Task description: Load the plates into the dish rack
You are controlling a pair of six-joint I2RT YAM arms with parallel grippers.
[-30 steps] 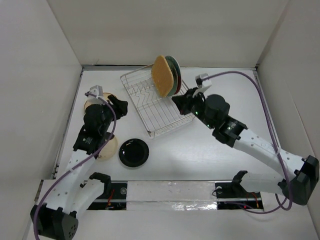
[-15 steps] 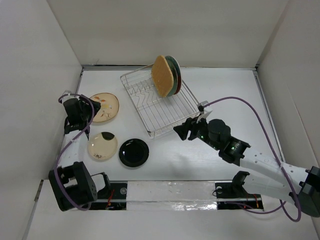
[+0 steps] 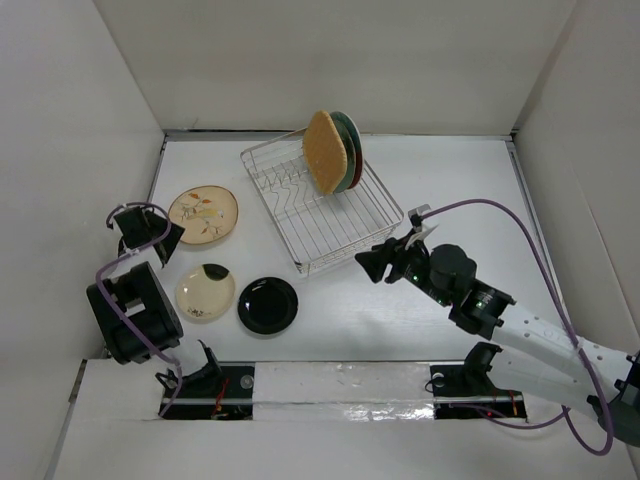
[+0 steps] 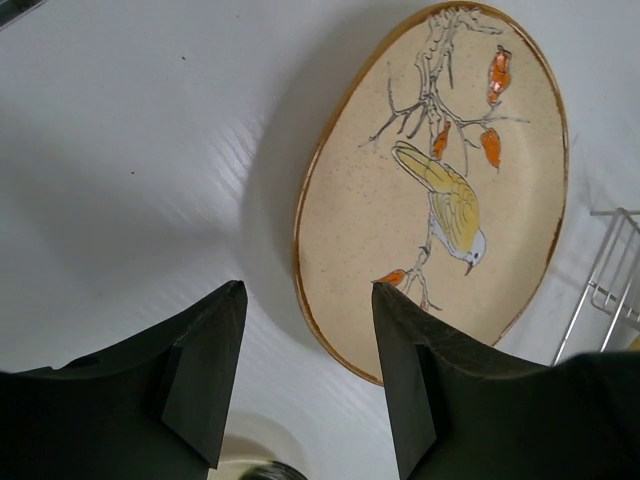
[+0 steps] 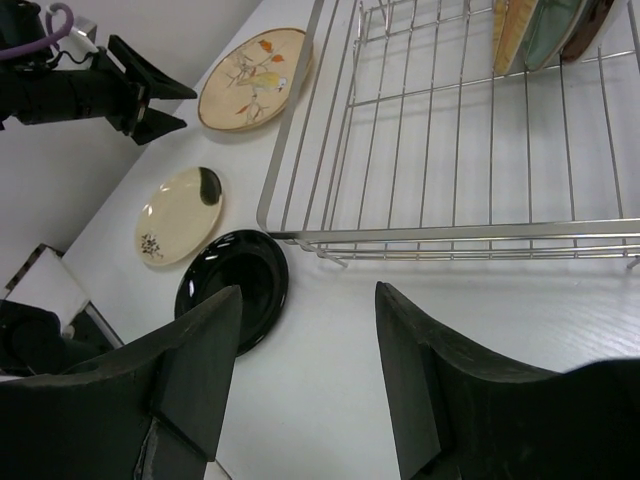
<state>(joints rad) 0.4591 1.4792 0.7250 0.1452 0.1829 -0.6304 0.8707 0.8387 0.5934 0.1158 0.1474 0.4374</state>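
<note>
The rim lines up with my left gripper's fingers but is beyond them, so they would miss if they closed now. My left gripper should move about 5 cm outward and about 3 cm down to the tan floral plate's rim (image 4: 301, 284) before it closes.
The dish rack (image 3: 335, 232) stands at the back centre. Three plates stand upright in its far end: a bamboo-coloured one (image 3: 323, 152) in front, then a pale green one (image 3: 347, 135) and a red one (image 3: 357, 172). Flat on the table lie the tan floral plate (image 3: 204, 214), the cream plate (image 3: 206, 292) and the glossy black plate (image 3: 267, 304). My left gripper (image 3: 168, 243) is open, just left of the tan plate (image 4: 440, 180), holding nothing. My right gripper (image 3: 368, 262) is open and empty by the rack's near right corner, above bare table (image 5: 308, 290).
White walls close in the table on the left, back and right. In the right wrist view the rack's rim (image 5: 440, 232) runs across, with the black plate (image 5: 232, 285), cream plate (image 5: 180, 215) and left gripper (image 5: 150, 100) to the left.
My right gripper has opened and drawn back from the racked plates to the rack's near corner. My left arm has swung left, off the tan plate, to the table's left edge.
</note>
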